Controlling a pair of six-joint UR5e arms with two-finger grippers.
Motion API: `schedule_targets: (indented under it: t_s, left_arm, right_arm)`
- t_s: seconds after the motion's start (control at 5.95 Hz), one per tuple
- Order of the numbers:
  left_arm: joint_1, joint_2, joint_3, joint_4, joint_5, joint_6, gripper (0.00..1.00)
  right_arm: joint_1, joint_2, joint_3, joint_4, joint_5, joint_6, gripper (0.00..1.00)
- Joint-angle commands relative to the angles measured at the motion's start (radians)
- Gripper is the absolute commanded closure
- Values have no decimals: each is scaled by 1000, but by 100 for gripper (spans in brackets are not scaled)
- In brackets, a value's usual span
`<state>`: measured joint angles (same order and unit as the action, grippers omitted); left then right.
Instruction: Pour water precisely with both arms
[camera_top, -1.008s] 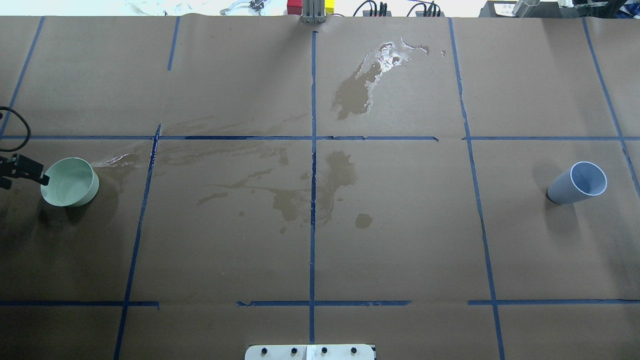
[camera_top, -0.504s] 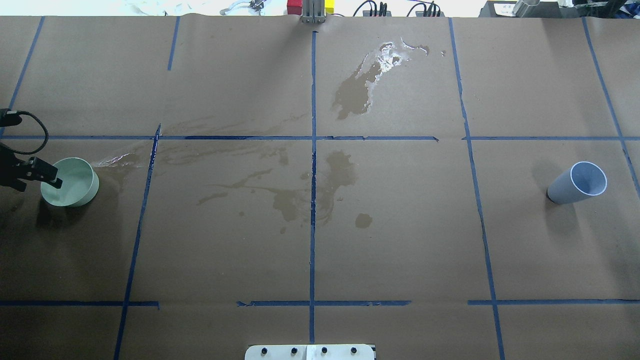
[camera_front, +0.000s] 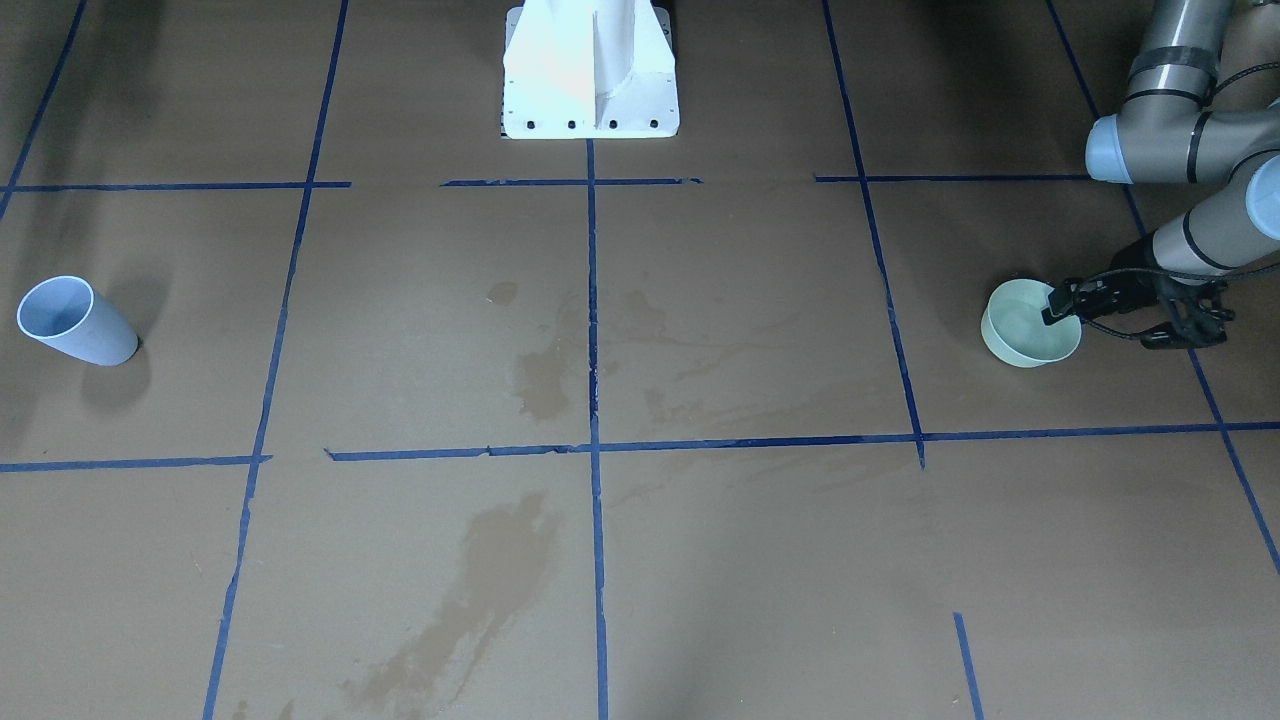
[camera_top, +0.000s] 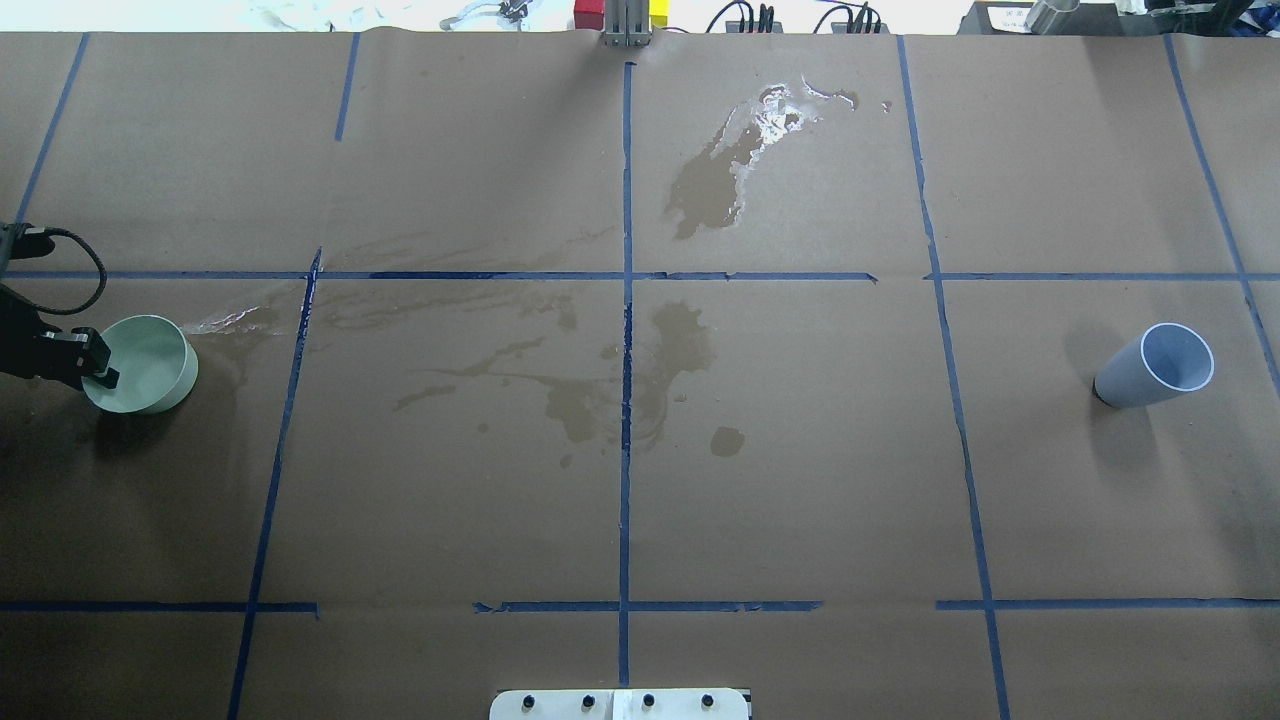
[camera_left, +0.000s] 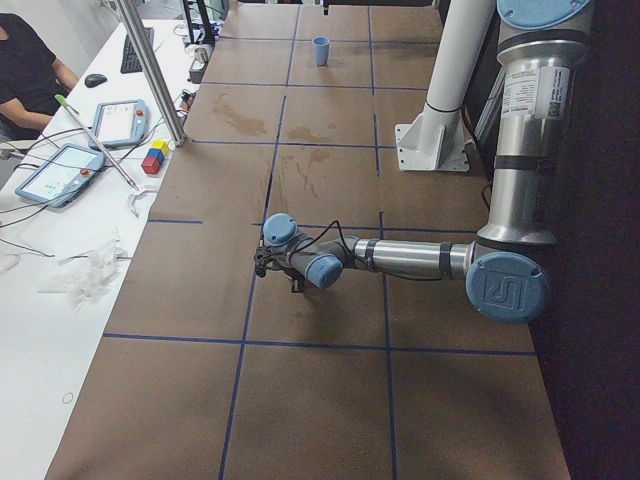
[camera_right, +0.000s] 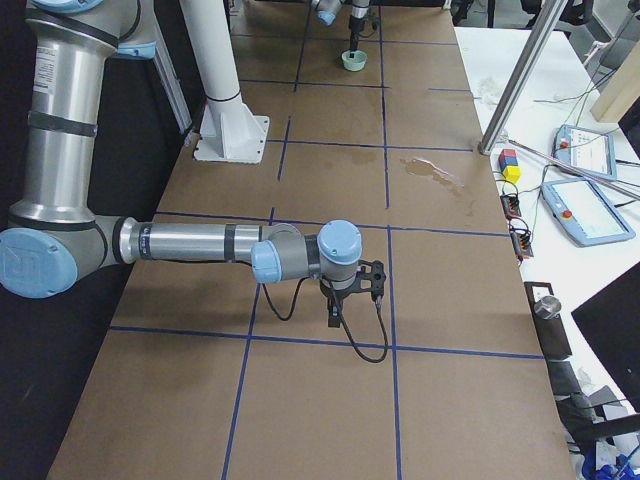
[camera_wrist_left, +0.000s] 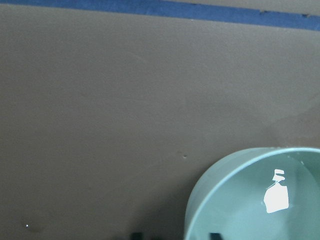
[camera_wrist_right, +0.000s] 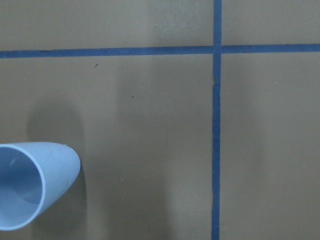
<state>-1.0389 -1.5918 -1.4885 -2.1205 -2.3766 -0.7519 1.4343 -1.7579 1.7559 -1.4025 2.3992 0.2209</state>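
Observation:
The bowl (camera_front: 1026, 330) holds water and is wider than the left gripper's open fingers, so the left gripper will grab it by its thin rim (camera_front: 1053, 292) next.
A pale green bowl (camera_top: 150, 365) stands at the table's left end and holds water (camera_wrist_left: 276, 197), seen as a white glint. My left gripper (camera_top: 97, 372) is open at the bowl's near-left rim (camera_front: 1030, 340). In the left wrist view one fingertip (camera_wrist_left: 136, 235) is outside the rim and the other is inside. A light blue cup (camera_top: 1155, 365) stands far right and also shows in the right wrist view (camera_wrist_right: 30, 187). My right gripper (camera_right: 355, 292) shows in the exterior right view, and it is open.
Brown paper with blue tape lines covers the table. A glinting puddle (camera_top: 770, 120) lies at the far centre, and dark wet stains (camera_top: 620, 390) lie mid-table. The white pedestal (camera_front: 590, 70) stands at the robot's edge. Tablets and cables (camera_left: 90, 140) lie beyond the far edge.
My left gripper has moved down at the bowl's rim and shifted slightly sideways. The bowl and the blue cup have not moved.

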Motion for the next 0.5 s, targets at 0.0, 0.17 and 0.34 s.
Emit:
schedule_targets:
  t_s: [0.0,0.17,0.34]
  left_arm:
    - [0,-14,-18,-25,-3,-44,100]
    - [2,-22,-39,-32,-6,-47,100]
    - [10,-30,-76,-26,-7,-64,100]
  right_arm:
    - [0,0,2,0,0,0,0]
    - [0,0,4,0,0,0,0]
    - [0,-3,7,0,2,-3,0]
